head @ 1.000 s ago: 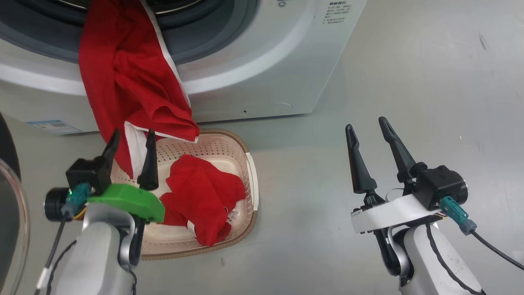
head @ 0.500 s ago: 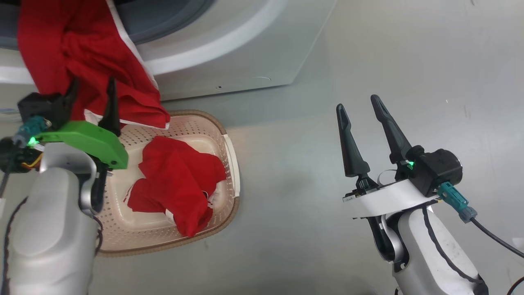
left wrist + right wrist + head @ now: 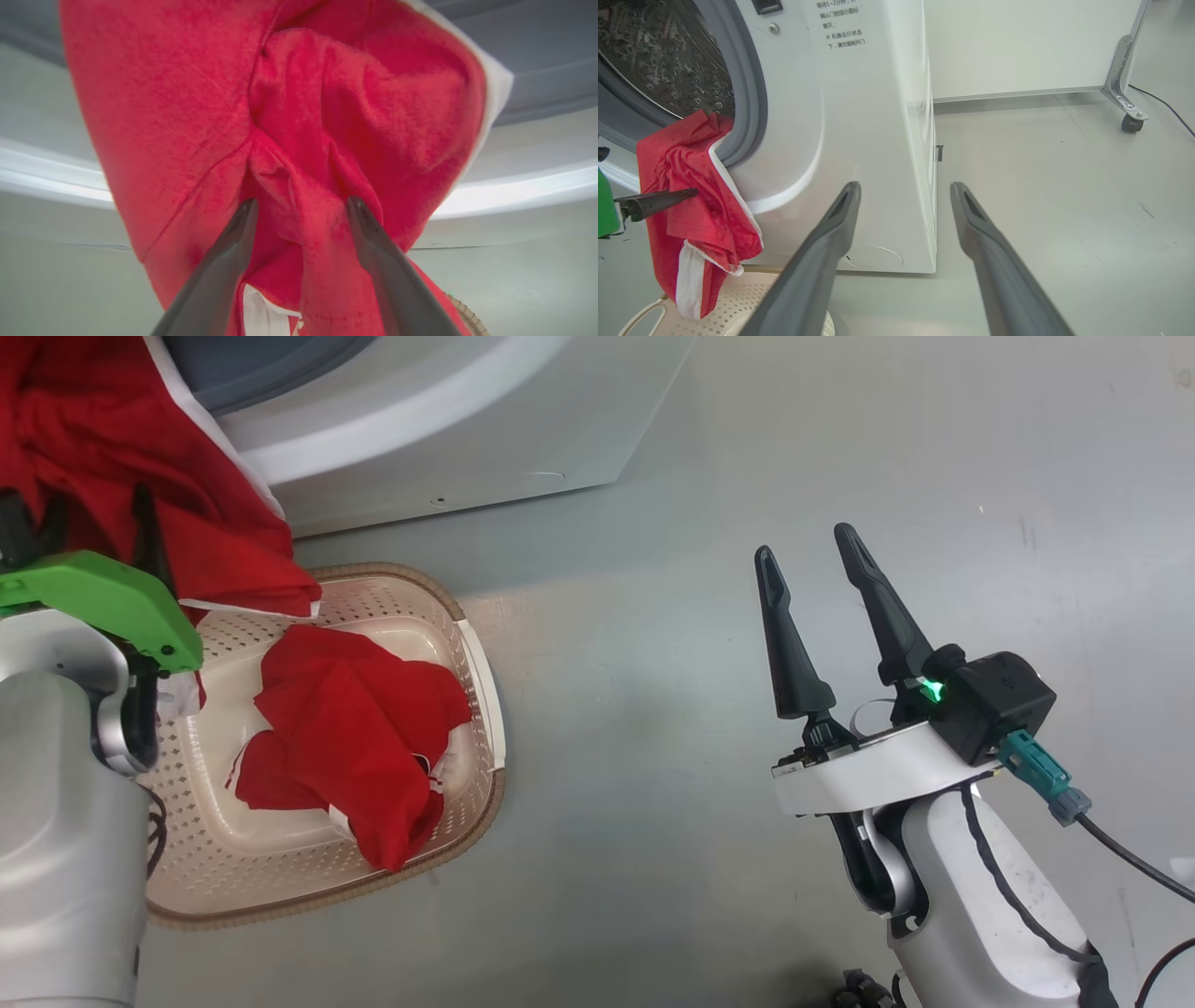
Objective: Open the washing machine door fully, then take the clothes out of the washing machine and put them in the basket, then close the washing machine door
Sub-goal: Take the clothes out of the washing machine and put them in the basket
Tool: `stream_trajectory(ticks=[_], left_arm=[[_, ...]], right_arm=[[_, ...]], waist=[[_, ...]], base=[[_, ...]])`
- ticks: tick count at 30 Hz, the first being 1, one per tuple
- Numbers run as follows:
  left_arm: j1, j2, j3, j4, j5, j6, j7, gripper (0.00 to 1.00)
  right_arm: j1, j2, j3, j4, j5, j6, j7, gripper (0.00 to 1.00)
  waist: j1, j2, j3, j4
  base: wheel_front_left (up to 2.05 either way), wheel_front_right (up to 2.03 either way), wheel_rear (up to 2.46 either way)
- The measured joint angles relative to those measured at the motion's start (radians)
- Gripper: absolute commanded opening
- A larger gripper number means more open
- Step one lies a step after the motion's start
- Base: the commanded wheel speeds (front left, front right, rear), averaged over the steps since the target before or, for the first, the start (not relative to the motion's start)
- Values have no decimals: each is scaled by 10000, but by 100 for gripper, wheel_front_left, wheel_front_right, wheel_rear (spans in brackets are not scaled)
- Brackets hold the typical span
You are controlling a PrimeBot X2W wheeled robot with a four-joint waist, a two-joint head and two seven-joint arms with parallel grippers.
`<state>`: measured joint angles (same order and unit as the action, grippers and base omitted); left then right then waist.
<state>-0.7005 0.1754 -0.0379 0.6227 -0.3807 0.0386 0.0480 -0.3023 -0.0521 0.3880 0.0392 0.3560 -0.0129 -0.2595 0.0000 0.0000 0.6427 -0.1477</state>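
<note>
My left gripper grabs the hanging red clothes by their bunched fold (image 3: pixel 99 506) (image 3: pixel 314 215) next, to bring them into the basket.
Red clothes (image 3: pixel 112 476) with white trim hang out of the washing machine (image 3: pixel 448 420) mouth, their lower end over the cream basket (image 3: pixel 485 709). A second red garment (image 3: pixel 355 728) lies in the basket. My left gripper (image 3: pixel 79 509) is open. In the left wrist view its fingertips (image 3: pixel 302 201) straddle a bunched fold of the hanging clothes (image 3: pixel 299 116), and the jaws are not closed on it. My right gripper (image 3: pixel 803 541) is open over bare floor, right of the basket. The right wrist view shows the steel drum (image 3: pixel 658 51) and the draped clothes (image 3: pixel 691 196). The washing machine door is out of view.
Grey floor (image 3: pixel 653 616) stretches to the right of the machine and basket. In the right wrist view a white panel stands on a metal foot with a caster (image 3: pixel 1129 121), a dark cable trailing beside it. The basket's handle (image 3: pixel 640 317) shows at the lower left.
The head camera has swung, shifting the whole picture left and up. My left gripper has risen from the cloth's lower end into the hanging fold. The right gripper keeps its pose.
</note>
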Motion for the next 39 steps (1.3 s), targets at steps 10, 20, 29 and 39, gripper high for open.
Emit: stream_trajectory(ticks=[10, 20, 29, 39], left_arm=[[-691, 207, 274, 690, -226, 2, 127, 100], [-1029, 217, 295, 1223, -276, -52, 17, 0], [-1029, -163, 288, 1373, -330, -234, -842, 0], [-360, -715, 2, 1095, -267, -445, -2585, 0]], right_arm=[[-34, -2, 58, 17, 42, -88, 0, 100], [-184, -2, 128, 44, 75, -104, 0, 100], [-186, -8, -88, 50, 35, -253, 0, 100], [-187, -17, -318, 184, -347, -249, 0, 100]], waist=[[0, 0, 90, -106], [0, 0, 136, -155], [0, 0, 165, 21], [0, 0, 108, 590]], base=[[0, 0, 0], [0, 0, 0], [0, 0, 0], [0, 0, 0]])
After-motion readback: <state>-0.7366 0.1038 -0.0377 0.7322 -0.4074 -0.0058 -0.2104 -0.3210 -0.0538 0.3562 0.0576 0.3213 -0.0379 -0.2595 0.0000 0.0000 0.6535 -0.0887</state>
